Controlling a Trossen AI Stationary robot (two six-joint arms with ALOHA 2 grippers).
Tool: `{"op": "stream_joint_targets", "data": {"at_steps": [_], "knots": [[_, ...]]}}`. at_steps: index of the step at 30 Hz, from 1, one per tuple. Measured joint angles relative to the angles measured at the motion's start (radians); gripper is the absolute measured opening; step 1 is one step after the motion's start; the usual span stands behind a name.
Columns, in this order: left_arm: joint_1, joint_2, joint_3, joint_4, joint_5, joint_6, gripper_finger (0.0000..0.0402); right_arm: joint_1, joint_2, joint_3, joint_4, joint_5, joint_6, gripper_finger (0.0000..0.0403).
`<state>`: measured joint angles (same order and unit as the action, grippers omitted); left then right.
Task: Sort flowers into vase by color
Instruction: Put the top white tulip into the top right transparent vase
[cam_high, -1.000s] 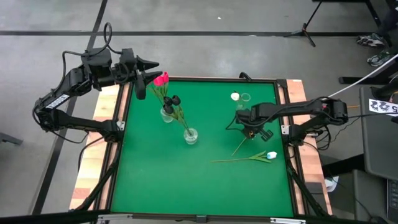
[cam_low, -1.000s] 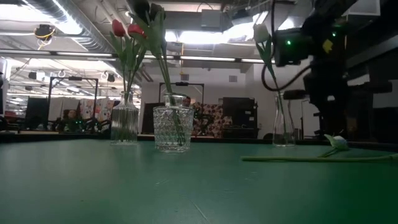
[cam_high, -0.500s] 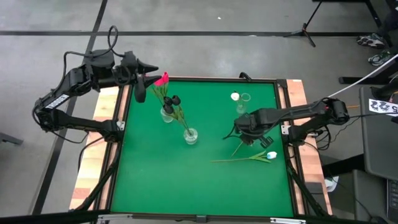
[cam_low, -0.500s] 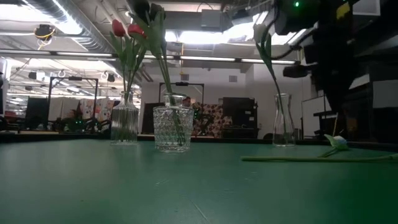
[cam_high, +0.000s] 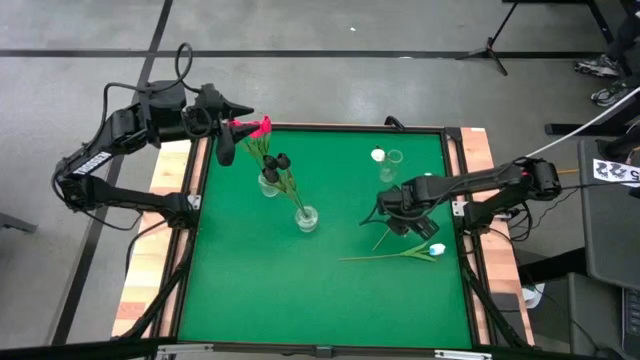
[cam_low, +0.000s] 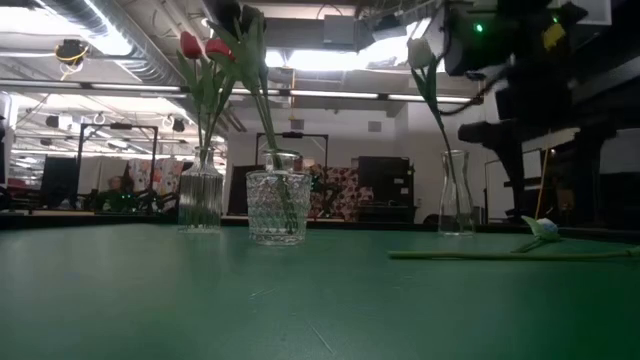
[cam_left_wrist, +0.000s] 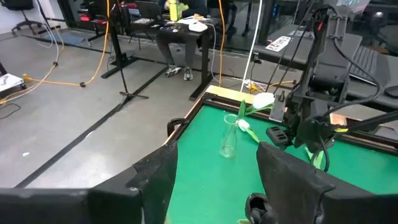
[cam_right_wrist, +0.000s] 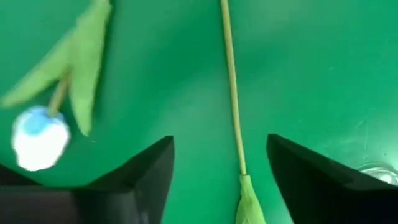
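Note:
I need to sort the loose tulip into the clear carafe (cam_high: 394, 158), so next I should grab it by its thin bare stem with my right gripper.
Pink-red tulips (cam_high: 263, 127) stand in a ribbed vase (cam_high: 268, 185), and black tulips (cam_high: 283, 160) in a cut glass (cam_high: 306, 218). One white tulip (cam_high: 378, 155) stands in a clear carafe (cam_high: 394, 158). A second white tulip (cam_high: 435, 249) lies flat on the table. My left gripper (cam_high: 235, 125) hangs open beside the pink heads, nothing between its fingers (cam_left_wrist: 161, 180). My right gripper (cam_right_wrist: 221, 144) is open above the table, its fingers on either side of a loose green stem (cam_right_wrist: 231, 93) without touching it.
The green table (cam_high: 240, 290) has a raised dark rim. The near left corner of it holds no objects. The lying tulip's long stem (cam_low: 480, 255) runs across the right near part. Beyond the table are stands, cables and desks.
My right gripper has turned at the wrist and drifted a little toward the table's near edge, staying over the loose stem. The flowers and vases stand as before.

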<state>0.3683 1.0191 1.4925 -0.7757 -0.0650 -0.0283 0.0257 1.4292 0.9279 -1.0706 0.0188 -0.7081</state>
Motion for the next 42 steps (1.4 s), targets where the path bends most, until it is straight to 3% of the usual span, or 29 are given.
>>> {"op": "stream_joint_targets", "data": {"at_steps": [5, 14, 31, 37, 42], "knots": [[0.0, 0.0, 0.0, 0.0, 0.0, -0.012, 0.0229, 0.0, 0.0, -0.075, 0.059, 0.024, -0.057, 0.0275], [0.0, 0.005, 0.0, 0.0, -0.015, -0.019, 0.023, 0.0, 0.0, -0.179, 0.198, 0.037, -0.086, 0.0243], [0.0, 0.012, 0.0, -0.004, -0.018, -0.052, 0.023, -0.079, 0.024, -0.237, 0.333, 0.11, -0.149, 0.0233], [0.0, 0.012, 0.0, -0.003, -0.018, -0.051, 0.023, -0.079, 0.068, -0.252, 0.339, 0.105, -0.11, 0.0187], [0.0, 0.012, 0.0, -0.007, -0.018, -0.051, 0.023, -0.078, 0.083, -0.252, 0.328, 0.101, -0.079, 0.0112]]}}
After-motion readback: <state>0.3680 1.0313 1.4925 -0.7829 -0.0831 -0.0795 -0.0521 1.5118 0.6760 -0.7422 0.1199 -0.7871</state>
